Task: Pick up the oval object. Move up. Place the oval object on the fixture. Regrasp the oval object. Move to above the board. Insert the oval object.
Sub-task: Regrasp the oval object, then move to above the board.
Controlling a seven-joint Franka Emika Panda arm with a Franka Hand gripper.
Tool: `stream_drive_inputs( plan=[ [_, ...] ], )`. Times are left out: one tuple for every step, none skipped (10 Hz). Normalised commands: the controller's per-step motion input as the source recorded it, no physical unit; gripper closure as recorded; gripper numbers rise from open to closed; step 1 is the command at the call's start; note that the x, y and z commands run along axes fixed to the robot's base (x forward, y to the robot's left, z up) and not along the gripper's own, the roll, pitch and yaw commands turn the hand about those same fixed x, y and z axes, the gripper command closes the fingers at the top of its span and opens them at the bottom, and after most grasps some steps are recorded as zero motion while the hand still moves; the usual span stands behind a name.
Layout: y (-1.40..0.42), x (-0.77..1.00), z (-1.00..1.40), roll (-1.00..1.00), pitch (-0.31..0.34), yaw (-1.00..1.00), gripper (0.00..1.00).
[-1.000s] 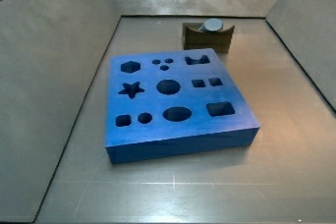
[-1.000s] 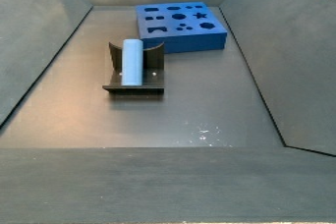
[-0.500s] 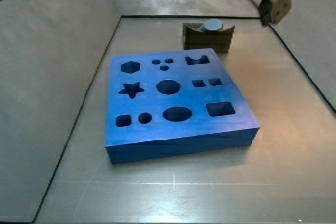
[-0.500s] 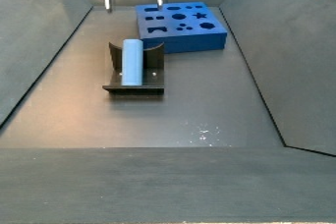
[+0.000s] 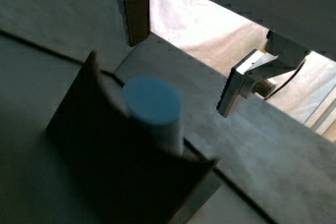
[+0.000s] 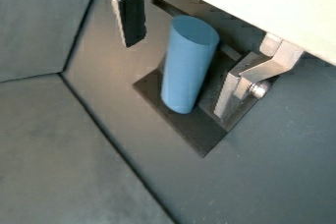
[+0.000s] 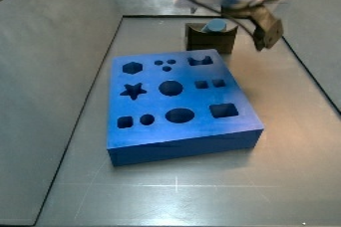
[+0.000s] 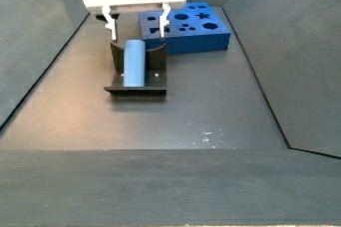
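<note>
My gripper grabs the oval object by its exposed end on the fixture next, so its other end stays free to enter the board (image 7: 180,102).
The oval object (image 8: 134,62), a pale blue peg, lies along the notch of the dark fixture (image 8: 138,90); both wrist views show it, end-on (image 5: 152,100) and lengthwise (image 6: 187,61). In a side view it sits on the fixture (image 7: 200,40) behind the blue board (image 7: 180,102). My gripper (image 8: 136,34) is open and empty, just above the far end of the peg, one finger on each side of it. The fingers (image 6: 132,17) stand clear of the peg in both wrist views, and the gripper (image 7: 249,27) hangs over the fixture.
The board (image 8: 186,27) with its cut-out holes lies behind and to the right of the fixture. Grey sloping walls (image 8: 47,62) enclose the floor on both sides. The fixture's base plate (image 6: 164,120) lies flat on the floor.
The gripper has come down from above the scene to the fixture and now straddles the peg's far end. The peg, fixture and board have not moved.
</note>
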Motion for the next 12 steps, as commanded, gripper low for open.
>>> stream_drive_inputs(
  plan=[
    [0.02, 0.09, -0.8, 0.04, 0.01, -0.01, 0.0],
    [0.0, 0.09, -0.61, 0.05, 0.026, 0.0, 0.0],
    [0.0, 0.08, -0.48, 0.05, 0.025, 0.02, 0.0],
    [0.0, 0.08, -0.3, 0.05, 0.021, 0.04, 0.0],
    [-0.01, 0.06, -0.22, 0.04, 0.027, 0.04, 0.0],
    [0.0, 0.0, 0.0, 0.0, 0.0, 0.0, 1.0],
    [0.07, -0.09, 1.0, -0.13, 0.04, -0.23, 1.0],
    [0.07, -0.09, 1.0, -0.13, 0.041, -0.23, 1.0],
    [0.07, -0.1, 1.0, -0.15, 0.065, -0.16, 1.0],
    [0.07, -0.1, 1.0, -0.15, 0.075, -0.13, 1.0],
    [0.07, -0.1, 1.0, -0.16, 0.095, -0.08, 1.0],
    [0.07, -0.1, 1.0, -0.15, 0.094, -0.05, 1.0]
  ],
)
